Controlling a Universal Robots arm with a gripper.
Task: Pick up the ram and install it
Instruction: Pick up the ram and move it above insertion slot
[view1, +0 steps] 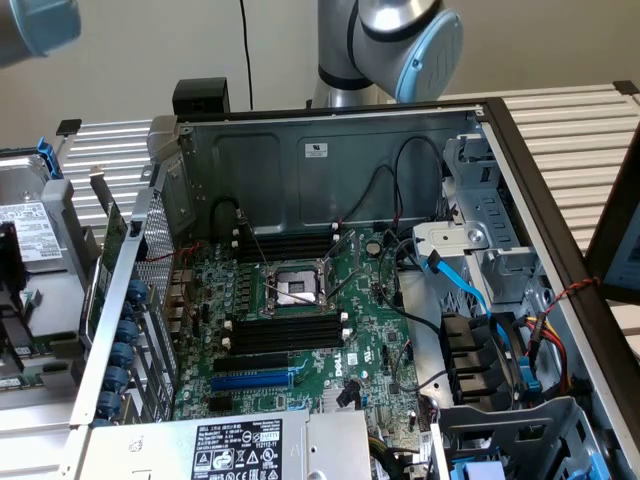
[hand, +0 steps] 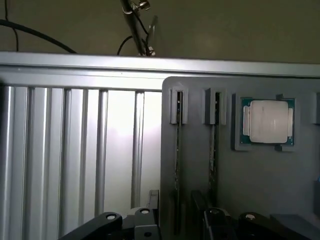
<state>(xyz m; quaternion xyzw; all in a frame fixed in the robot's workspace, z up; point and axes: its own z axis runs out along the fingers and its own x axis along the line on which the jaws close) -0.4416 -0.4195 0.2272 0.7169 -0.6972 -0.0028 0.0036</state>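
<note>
The holder's bracket (hand: 179, 106) hugs the end of the ram, so my gripper will next pinch the ram by the middle of its upper edge (hand: 177, 163).
A grey holder (hand: 260, 190) lies under the wrist camera, with two narrow slots in it. A thin dark stick stands on edge in each slot. The ram (hand: 177, 150) is the one in line with my gripper, and a second stick (hand: 215, 145) stands beside it. My gripper (hand: 175, 202) hangs over the holder's near end, open, with a finger (hand: 152, 200) on either side of the ram's line and not touching it. In the exterior view the open computer case (view1: 330, 150) shows its motherboard, with black empty memory slots (view1: 285, 332) beside the processor socket (view1: 292, 288).
A processor chip (hand: 268, 122) sits in a recess of the holder. Ribbed metal table (hand: 65, 150) lies beside it. In the case are a blue expansion slot (view1: 250, 381), loose cables (view1: 470, 290), drive bays (view1: 490, 360) and a power supply (view1: 240, 448). The arm's base (view1: 400, 40) stands behind the case.
</note>
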